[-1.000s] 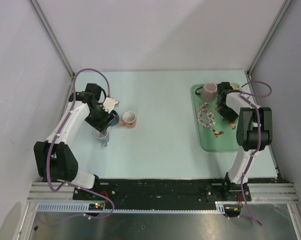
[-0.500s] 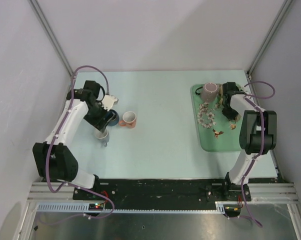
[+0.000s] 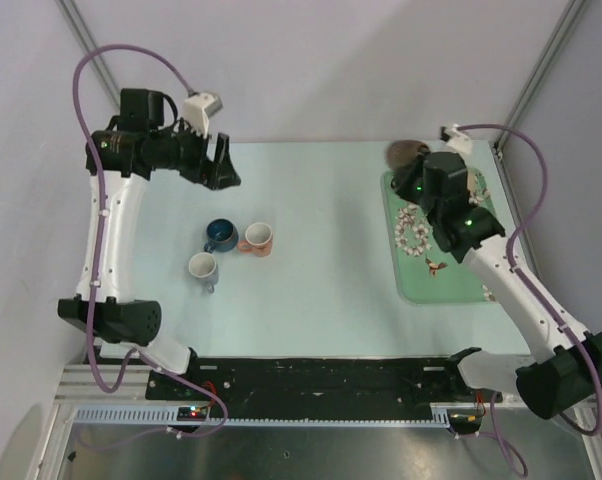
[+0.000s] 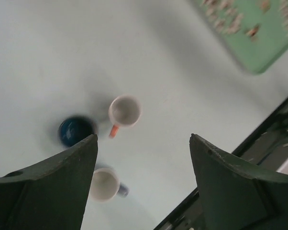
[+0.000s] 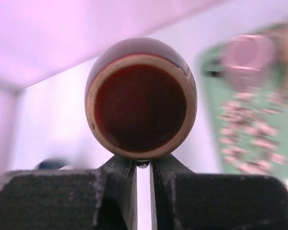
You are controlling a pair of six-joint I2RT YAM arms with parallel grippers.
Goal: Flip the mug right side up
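Observation:
I need to grab the brown mug by its rim (image 3: 393, 156) with my left gripper next, with the mug's bottom facing away, to set the mug right side up.
A brown mug (image 5: 140, 98) with a tan rim hangs in the air. Its dark underside faces the right wrist camera. My right gripper (image 5: 143, 163) is shut on the mug at its lower edge, with only a thin slit between the jaws. From above, the mug (image 3: 405, 152) shows as a brown blur over the far left corner of the green tray (image 3: 451, 285), just past my right gripper (image 3: 417, 166). My left gripper (image 3: 224, 166) is raised high over the far left of the table. It stands open (image 4: 143, 139) and holds nothing.
Three small mugs stand together left of centre: a dark blue one (image 3: 219, 234), a pinkish one with an orange handle (image 3: 258, 239) and a white one with a blue handle (image 3: 203, 267). The tray carries scattered small pieces (image 3: 416, 232) and a blurred pink mug (image 5: 247, 52).
My right gripper has shut on the brown mug and lifted it off the tray. My left arm has risen up and back from the three mugs, its jaws a little wider.

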